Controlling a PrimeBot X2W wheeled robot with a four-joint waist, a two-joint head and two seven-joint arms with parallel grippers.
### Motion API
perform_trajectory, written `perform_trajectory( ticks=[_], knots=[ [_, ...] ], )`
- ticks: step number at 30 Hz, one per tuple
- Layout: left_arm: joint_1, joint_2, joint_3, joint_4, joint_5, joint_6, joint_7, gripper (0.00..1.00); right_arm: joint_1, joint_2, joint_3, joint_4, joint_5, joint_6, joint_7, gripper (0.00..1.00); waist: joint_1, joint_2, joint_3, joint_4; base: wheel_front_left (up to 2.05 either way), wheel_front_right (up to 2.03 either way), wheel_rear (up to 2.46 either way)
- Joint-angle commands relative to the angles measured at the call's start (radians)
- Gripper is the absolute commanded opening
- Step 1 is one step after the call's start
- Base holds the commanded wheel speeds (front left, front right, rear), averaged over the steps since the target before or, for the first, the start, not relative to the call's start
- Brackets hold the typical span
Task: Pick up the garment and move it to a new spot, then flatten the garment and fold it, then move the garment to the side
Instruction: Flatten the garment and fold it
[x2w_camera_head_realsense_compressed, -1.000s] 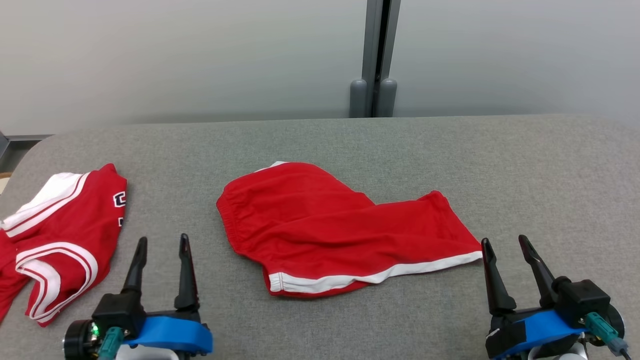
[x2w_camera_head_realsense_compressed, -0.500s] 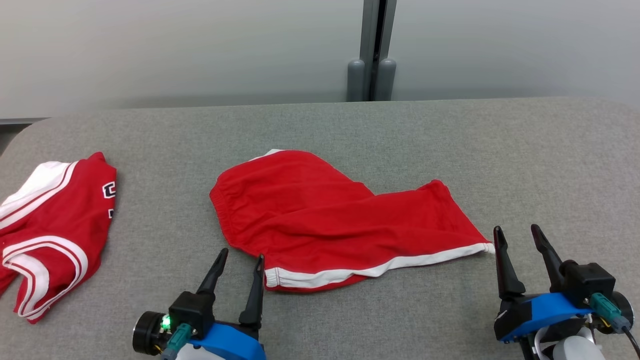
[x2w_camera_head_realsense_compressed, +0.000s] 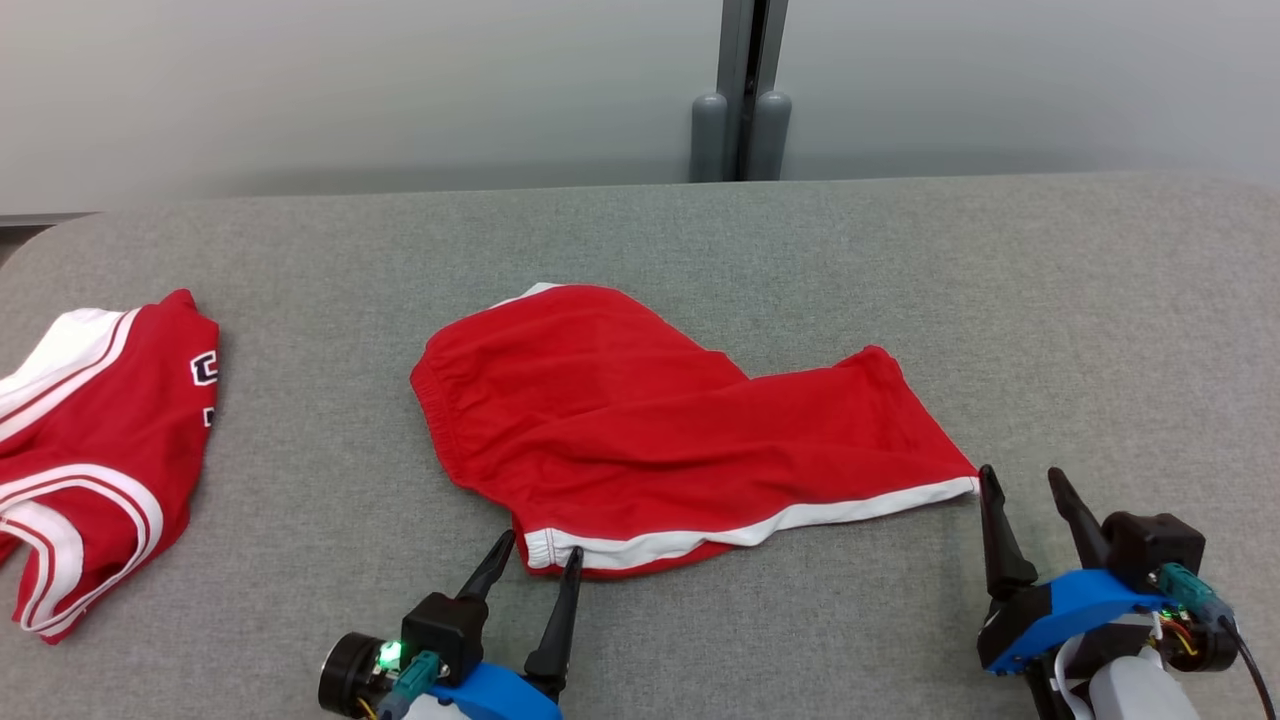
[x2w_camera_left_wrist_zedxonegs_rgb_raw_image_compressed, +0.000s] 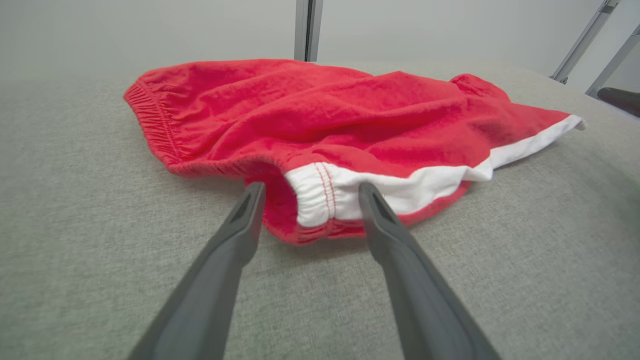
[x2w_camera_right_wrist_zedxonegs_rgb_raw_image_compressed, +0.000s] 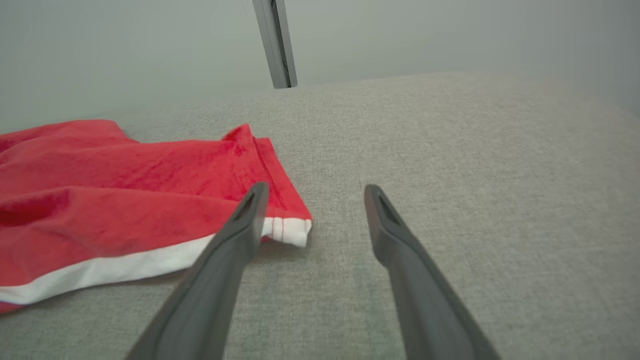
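Observation:
Next, my left gripper pinches the shorts by their white-banded waistband corner (x2w_camera_head_realsense_compressed: 552, 550), which arches up off the table while the rest of the red cloth (x2w_camera_head_realsense_compressed: 702, 438) lies slack.
The garment (x2w_camera_head_realsense_compressed: 660, 430) is a pair of red shorts with a white side stripe, lying crumpled on the grey table (x2w_camera_head_realsense_compressed: 900, 300). My left gripper (x2w_camera_head_realsense_compressed: 540, 545) is open at the shorts' near left corner; in the left wrist view (x2w_camera_left_wrist_zedxonegs_rgb_raw_image_compressed: 307, 187) its fingertips stand on either side of the white-banded waistband corner (x2w_camera_left_wrist_zedxonegs_rgb_raw_image_compressed: 320, 200), not closed on it. My right gripper (x2w_camera_head_realsense_compressed: 1020, 480) is open just right of the shorts' near right corner (x2w_camera_head_realsense_compressed: 965, 487); in the right wrist view (x2w_camera_right_wrist_zedxonegs_rgb_raw_image_compressed: 312, 187) the white corner (x2w_camera_right_wrist_zedxonegs_rgb_raw_image_compressed: 290, 231) lies beside its left finger.
A second red garment with white stripes and lettering (x2w_camera_head_realsense_compressed: 90, 440) lies at the table's left edge. A grey post (x2w_camera_head_realsense_compressed: 740, 90) stands behind the table against a pale wall. Bare grey table stretches to the right (x2w_camera_head_realsense_compressed: 1100, 330).
My left gripper has moved right, from beside the striped garment to the shorts' near left corner. My right gripper has shifted slightly. The head camera has also shifted.

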Motion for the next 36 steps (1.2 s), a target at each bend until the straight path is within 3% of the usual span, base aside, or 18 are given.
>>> perform_trajectory(
  ticks=[1, 19, 20, 21, 22, 23, 24, 25, 36],
  knots=[
    [-0.021, 0.0, -0.004, 0.008, -0.008, 0.0, -0.005, 1.0, -0.024, -0.001, 0.005, 0.023, 0.01, 0.0, -0.003, 1.0, -0.0001, 0.0, 0.004, -0.001, 0.0, 0.0, 0.0],
    [-0.092, 0.0, -0.075, 0.042, -0.049, 0.009, -0.005, 1.0, -0.134, -0.001, 0.068, 0.222, 0.077, 0.0, -0.003, 1.0, -0.0001, 0.0, 0.038, -0.001, 0.0, 0.0, 0.0],
    [-0.092, 0.0, -0.078, 0.043, -0.05, 0.008, -0.005, 1.0, -0.136, -0.001, 0.071, 0.228, 0.081, 0.0, -0.003, 0.76, -0.0001, 0.0, 0.04, -0.001, 0.0, 0.0, 0.0],
    [-0.093, 0.0, -0.08, 0.044, -0.05, 0.008, -0.005, 0.87, -0.139, -0.001, 0.074, 0.232, 0.084, 0.0, -0.003, 0.44, -0.0001, 0.0, 0.044, 0.0, 0.0, 0.0, 0.0],
    [-0.096, 0.0, -0.082, 0.046, -0.051, 0.008, -0.005, 0.68, -0.143, -0.002, 0.077, 0.233, 0.09, 0.0, -0.003, 0.32, -0.0001, 0.0, 0.046, 0.0, 0.0, 0.0, 0.0],
    [-0.1, 0.0, -0.083, 0.047, -0.052, 0.008, -0.005, 0.4, -0.148, -0.001, 0.079, 0.227, 0.095, 0.0, -0.003, 0.0, -0.0001, 0.0, 0.049, 0.0, 0.0, 0.0, 0.0],
    [-0.104, 0.0, -0.084, 0.048, -0.053, 0.007, -0.005, 0.15, -0.149, -0.001, 0.081, 0.225, 0.098, 0.0, -0.003, 0.0, -0.0001, 0.0, 0.051, 0.001, 0.0, 0.0, 0.0],
    [-0.107, 0.0, -0.086, 0.049, -0.055, 0.007, -0.005, 0.0, -0.149, -0.001, 0.082, 0.223, 0.101, 0.0, -0.003, 0.0, -0.0001, 0.0, 0.053, 0.0, 0.0, 0.0, 0.0],
    [-0.093, 0.002, -0.068, -0.026, -0.037, 0.003, -0.005, 0.0, -0.097, -0.002, 0.079, 0.09, 0.082, 0.0, -0.003, 0.0, -0.0001, 0.0, 0.035, -0.012, 0.0, 0.0, 0.0]
  ],
)
